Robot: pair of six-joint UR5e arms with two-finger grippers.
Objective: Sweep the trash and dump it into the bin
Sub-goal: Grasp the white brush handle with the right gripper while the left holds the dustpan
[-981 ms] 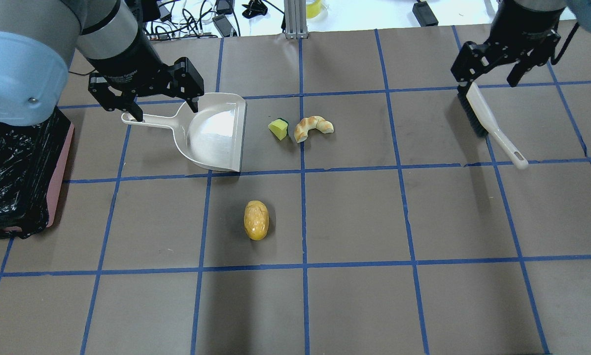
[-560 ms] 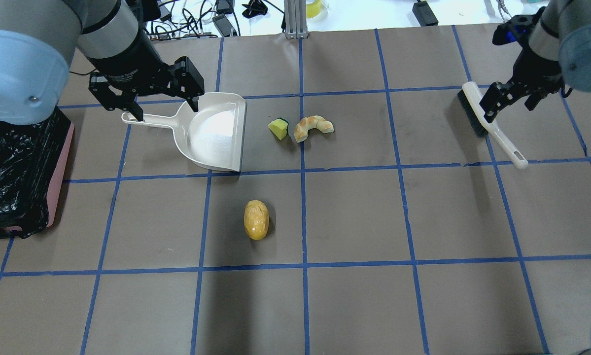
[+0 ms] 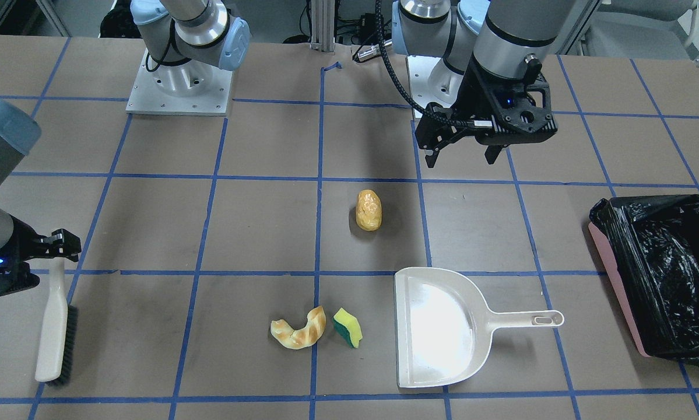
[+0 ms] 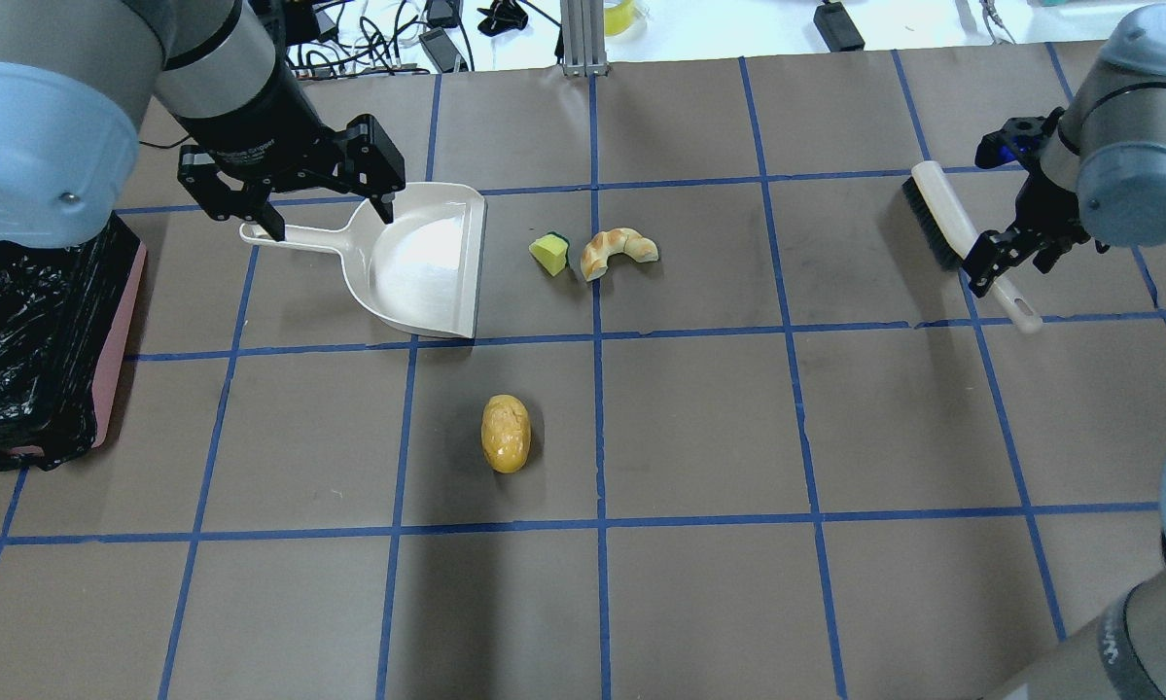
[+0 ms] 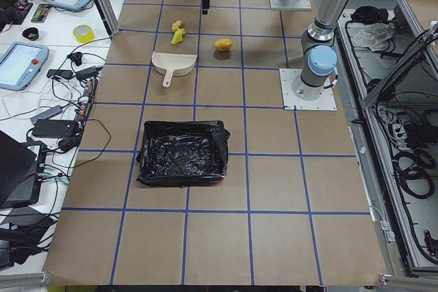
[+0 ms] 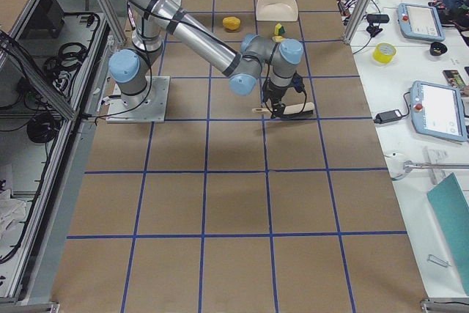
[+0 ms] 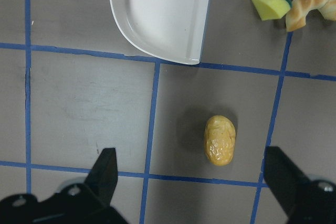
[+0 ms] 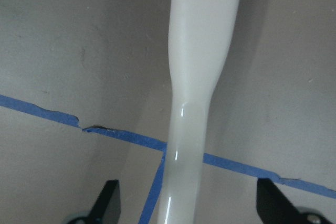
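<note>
I will next use my right gripper to grab the brush by its white handle, so it can sweep the trash into the dustpan (image 3: pixel 441 329).
The potato (image 4: pixel 506 434) lies alone at mid-table. The croissant (image 4: pixel 617 252) and the yellow-green sponge (image 4: pixel 548 254) lie side by side just off the mouth of the off-white dustpan (image 4: pixel 422 262). The black-lined pink bin (image 4: pixel 28 340) stands on the left part of the table, well in from the edge. My left gripper (image 4: pixel 328 216) is open and empty, held high over the table; its wrist view shows the potato (image 7: pixel 220 140) below. My right gripper (image 4: pixel 1003 264) is open and low, with its fingers on either side of the white brush handle (image 8: pixel 197 77), apart from it.
The brush (image 4: pixel 937 219) lies flat at the far right, bristles toward the table's back. Cables and gear sit beyond the back edge. Blue tape lines grid the brown table (image 4: pixel 738 437).
My right gripper has moved from the brush's head end along to its handle and come down around it. The left gripper, dustpan and trash have not moved.
</note>
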